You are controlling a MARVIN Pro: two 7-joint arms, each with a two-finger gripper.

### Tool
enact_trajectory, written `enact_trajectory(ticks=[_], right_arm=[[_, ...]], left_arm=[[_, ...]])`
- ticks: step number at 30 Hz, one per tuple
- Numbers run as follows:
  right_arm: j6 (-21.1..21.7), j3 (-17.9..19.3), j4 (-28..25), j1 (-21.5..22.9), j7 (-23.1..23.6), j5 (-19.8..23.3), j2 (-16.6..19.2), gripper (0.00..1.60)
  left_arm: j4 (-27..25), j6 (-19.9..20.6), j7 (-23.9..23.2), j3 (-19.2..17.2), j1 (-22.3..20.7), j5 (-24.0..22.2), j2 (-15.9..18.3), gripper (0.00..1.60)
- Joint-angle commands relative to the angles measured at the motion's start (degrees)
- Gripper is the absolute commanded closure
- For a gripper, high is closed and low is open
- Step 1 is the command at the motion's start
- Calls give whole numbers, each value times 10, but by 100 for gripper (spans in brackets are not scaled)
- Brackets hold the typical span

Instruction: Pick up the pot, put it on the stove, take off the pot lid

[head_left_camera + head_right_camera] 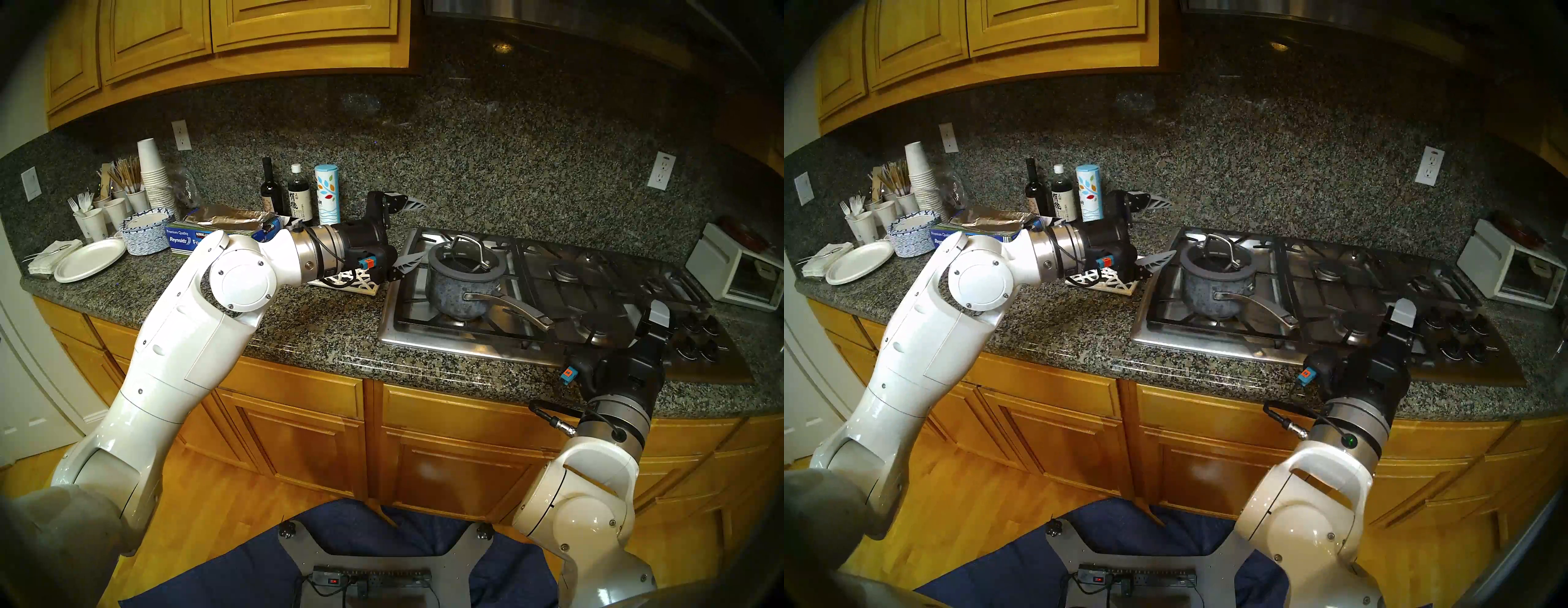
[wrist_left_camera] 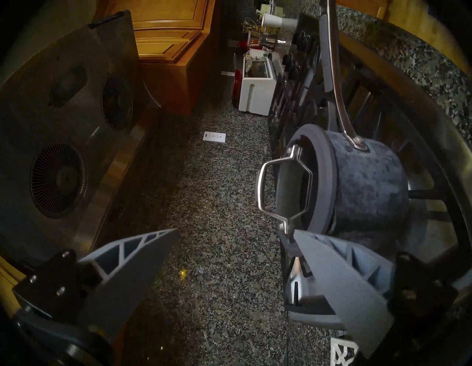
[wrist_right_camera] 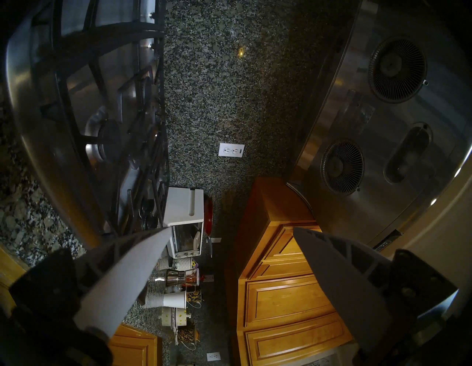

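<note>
My left gripper will next grab the lid by its silver loop handle (image 1: 468, 243) (image 2: 263, 183) standing up, because the lid is wide and flat across the pot.
The pot (image 1: 456, 293), dark-grey and mottled, stands on the front left grate of the stove (image 1: 466, 344), its long silver handle pointing front-right. The pot lid (image 1: 466, 261) sits on it, loop handle up. My left gripper (image 1: 424, 231) is open just left of the pot, turned on its side, one finger above the other, the lower tip near the lid's rim. In the left wrist view the gripper (image 2: 236, 231) holds nothing, with the pot (image 2: 367, 184) and lid (image 2: 319, 179) just ahead. My right gripper (image 3: 231, 230) is open and empty at the stove's front edge, right of the handle's end.
A white lattice trivet (image 1: 360, 285) lies under my left wrist. Two bottles (image 1: 299, 195) and a canister (image 1: 327, 193) stand behind it. A foil box (image 1: 191, 240), paper plates and cups fill the left counter. Black knobs (image 1: 695, 335) and a white toaster oven (image 1: 738, 271) are at right.
</note>
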Motion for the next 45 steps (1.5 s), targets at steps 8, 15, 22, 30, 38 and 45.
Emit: enact_trajectory(ticks=[8, 15, 22, 30, 38, 45], right_arm=[[0, -1, -18, 2, -14, -6, 1, 0], [0, 0, -18, 2, -14, -6, 1, 0], [0, 0, -18, 2, -15, -6, 1, 0], [0, -1, -18, 2, -17, -5, 2, 0], [0, -1, -18, 2, -18, -5, 2, 0], [0, -1, -18, 1, -20, -4, 2, 0]], left_arm=[[27, 1, -33, 1, -85, -4, -48, 0], [59, -1, -60, 13, -118, -2, -65, 0], [93, -4, -86, 25, -143, 0, -79, 0], [124, -11, -110, 35, -168, -1, -95, 0], [146, -19, -130, 42, -190, -3, -110, 0], [166, -30, -149, 45, -211, -4, -124, 0]])
